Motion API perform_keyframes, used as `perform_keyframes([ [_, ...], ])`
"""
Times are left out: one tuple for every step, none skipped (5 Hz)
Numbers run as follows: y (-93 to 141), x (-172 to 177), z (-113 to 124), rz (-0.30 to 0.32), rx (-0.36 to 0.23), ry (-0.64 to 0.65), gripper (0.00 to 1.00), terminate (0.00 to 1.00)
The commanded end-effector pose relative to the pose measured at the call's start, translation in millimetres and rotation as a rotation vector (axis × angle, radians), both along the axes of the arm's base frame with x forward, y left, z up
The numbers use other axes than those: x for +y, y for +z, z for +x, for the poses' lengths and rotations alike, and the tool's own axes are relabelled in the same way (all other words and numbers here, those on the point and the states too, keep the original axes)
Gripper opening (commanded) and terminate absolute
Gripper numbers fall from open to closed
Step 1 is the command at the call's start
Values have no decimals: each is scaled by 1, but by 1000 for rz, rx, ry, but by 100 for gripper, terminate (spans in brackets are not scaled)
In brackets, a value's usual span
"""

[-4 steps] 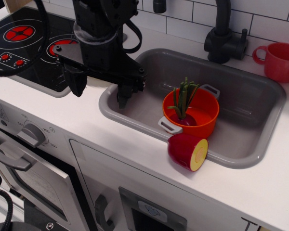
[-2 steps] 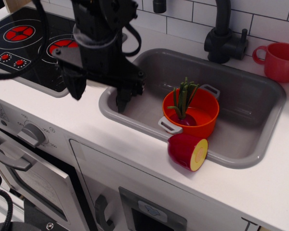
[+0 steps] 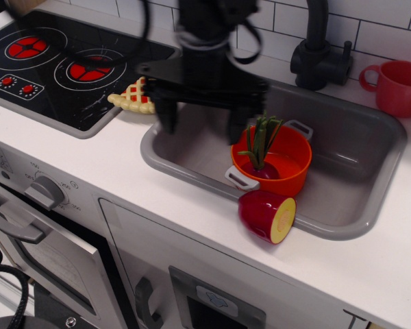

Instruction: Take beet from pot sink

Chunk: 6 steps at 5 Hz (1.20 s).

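Note:
My gripper should grab the beet by its long green stalks next. Then it can lift the beet out of the orange pot (image 3: 277,164).
The beet (image 3: 259,159), a small dark purple-red bulb with long green stalks, stands in the orange pot (image 3: 277,164), which sits inside the grey sink (image 3: 370,161) near its front rim. My gripper (image 3: 201,125) hangs over the left part of the sink, just left of the pot. Its two dark fingers (image 3: 166,116) are spread wide apart and hold nothing. The right finger is close to the pot's left rim and the beet's stalks.
A dark red half fruit with a yellow cut face (image 3: 267,216) lies on the sink's front rim. A red mug (image 3: 400,87) stands at the back right. A black faucet (image 3: 319,51) rises behind the sink. A yellow-red toy pie slice lies by the black stovetop (image 3: 48,68).
My gripper has moved right from the sink's left edge towards the pot, uncovering the toy pie slice by the stove. The beet and pot have not moved.

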<state>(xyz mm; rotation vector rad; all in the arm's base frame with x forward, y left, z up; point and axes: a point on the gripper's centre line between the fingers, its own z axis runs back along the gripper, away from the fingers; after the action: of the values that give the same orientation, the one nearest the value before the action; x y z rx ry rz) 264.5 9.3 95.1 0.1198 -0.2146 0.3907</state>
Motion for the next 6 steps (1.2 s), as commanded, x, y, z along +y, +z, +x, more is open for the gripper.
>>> perform_keyframes([
  [-5,-22,55,-37,-53,13,100,0],
  [-22,-20,74,-1,-59,61,100,0],
  [-38,-21,79,14,-34,72,100,0],
  [-41,-23,80,-17,-27,86,0,0],
  [-41,-23,79,-39,-18,99,0,0],
  [-39,-23,78,-35,-37,104,0,0],
])
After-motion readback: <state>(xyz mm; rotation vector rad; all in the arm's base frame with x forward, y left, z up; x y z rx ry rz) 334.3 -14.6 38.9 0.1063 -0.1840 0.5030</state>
